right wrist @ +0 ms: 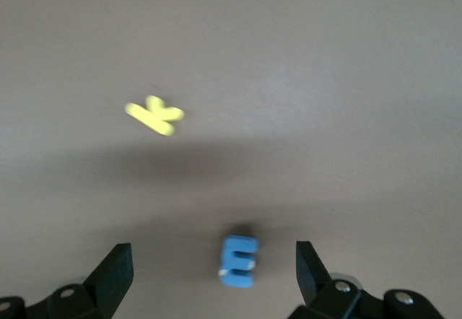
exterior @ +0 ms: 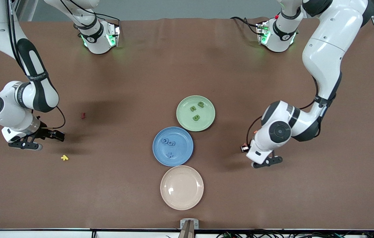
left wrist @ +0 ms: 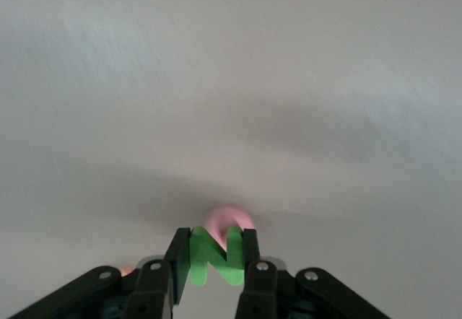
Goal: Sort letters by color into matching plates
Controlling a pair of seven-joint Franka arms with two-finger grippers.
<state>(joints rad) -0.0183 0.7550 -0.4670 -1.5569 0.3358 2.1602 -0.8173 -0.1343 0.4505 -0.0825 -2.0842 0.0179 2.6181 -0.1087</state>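
I will next pick up the blue letter E by its spine and the tips of its bars with my right gripper, to sort it into the blue plate (exterior: 183, 138).
My left gripper (left wrist: 215, 241) is shut on a green letter N (left wrist: 214, 260), low at the table at the end (exterior: 268, 162) of the arm on the right in the front view. A pink letter (left wrist: 228, 218) lies just past the N. My right gripper (right wrist: 213, 255) is open, with a blue letter E (right wrist: 238, 260) on the table between its fingers. In the front view this gripper (exterior: 39, 140) is at the end of the arm on the left and the E is hidden. The pale green plate (exterior: 187, 122) holds three green letters (exterior: 196, 117). The blue plate (exterior: 183, 138), nearer the camera, holds blue letters (exterior: 168, 142).
A yellow letter K (exterior: 64, 157) (right wrist: 155, 115) lies close to my right gripper, nearer the camera. A red letter (exterior: 82, 115) lies farther back. A cream-beige plate (exterior: 182, 188) sits nearest the camera, touching the blue plate. The robot bases stand along the table's back edge.
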